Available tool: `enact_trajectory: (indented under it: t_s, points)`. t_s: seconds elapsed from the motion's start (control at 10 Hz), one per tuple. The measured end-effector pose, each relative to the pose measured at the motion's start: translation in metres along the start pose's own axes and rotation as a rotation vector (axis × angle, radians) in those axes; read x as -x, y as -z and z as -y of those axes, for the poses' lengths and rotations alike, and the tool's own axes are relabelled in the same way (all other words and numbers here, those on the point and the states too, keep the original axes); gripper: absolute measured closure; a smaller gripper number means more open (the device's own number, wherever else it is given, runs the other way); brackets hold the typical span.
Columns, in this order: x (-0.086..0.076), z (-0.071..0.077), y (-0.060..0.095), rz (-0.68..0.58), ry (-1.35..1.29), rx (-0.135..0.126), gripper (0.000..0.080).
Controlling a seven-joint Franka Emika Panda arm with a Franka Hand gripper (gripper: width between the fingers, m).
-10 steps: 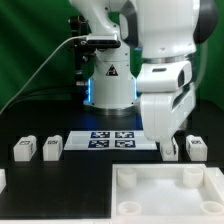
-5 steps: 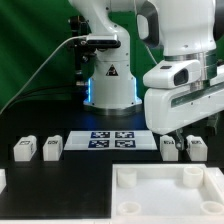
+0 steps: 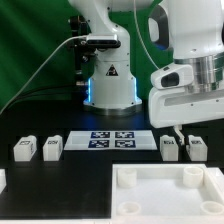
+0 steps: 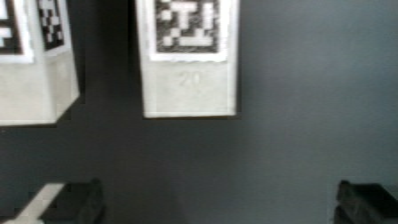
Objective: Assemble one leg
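The white leg's near end (image 4: 191, 101) is still beyond my fingers, so my gripper needs to move about 4 cm toward the leg and about 3 cm down before closing, as it would miss now.
Four small white legs with tags stand on the black table in the exterior view: two at its left (image 3: 24, 149) (image 3: 52, 147) and two at its right (image 3: 169, 148) (image 3: 196, 148). My gripper (image 3: 185, 128) hangs just above the right pair, touching neither. In the wrist view two legs show, one near the middle (image 4: 187, 60) and one at the edge (image 4: 36, 70). The gripper (image 4: 217, 205) is open and empty, its dark fingertips (image 4: 71, 203) wide apart over bare table.
The marker board (image 3: 113, 140) lies between the two pairs of legs. A large white tray-like piece with corner sockets (image 3: 160, 195) lies at the front, on the exterior view's right. The robot base (image 3: 108, 80) stands behind. A white piece shows at the left edge (image 3: 3, 178).
The arm has shifted toward the exterior view's right, staying low near the right-hand legs. The legs have not moved.
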State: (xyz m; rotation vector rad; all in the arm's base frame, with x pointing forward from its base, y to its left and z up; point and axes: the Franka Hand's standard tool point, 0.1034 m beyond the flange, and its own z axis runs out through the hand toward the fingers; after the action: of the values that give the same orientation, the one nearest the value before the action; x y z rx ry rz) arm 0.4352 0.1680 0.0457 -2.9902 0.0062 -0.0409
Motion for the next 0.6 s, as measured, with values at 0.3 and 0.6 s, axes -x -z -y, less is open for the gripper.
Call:
enact_trajectory:
  t_s: [0.3,0.6]
  points:
    - [0.013,0.001,0.000,0.172,-0.003,0.022,0.0150]
    - [0.010,0.000,0.000,0.533,-0.053,0.029,0.0150]
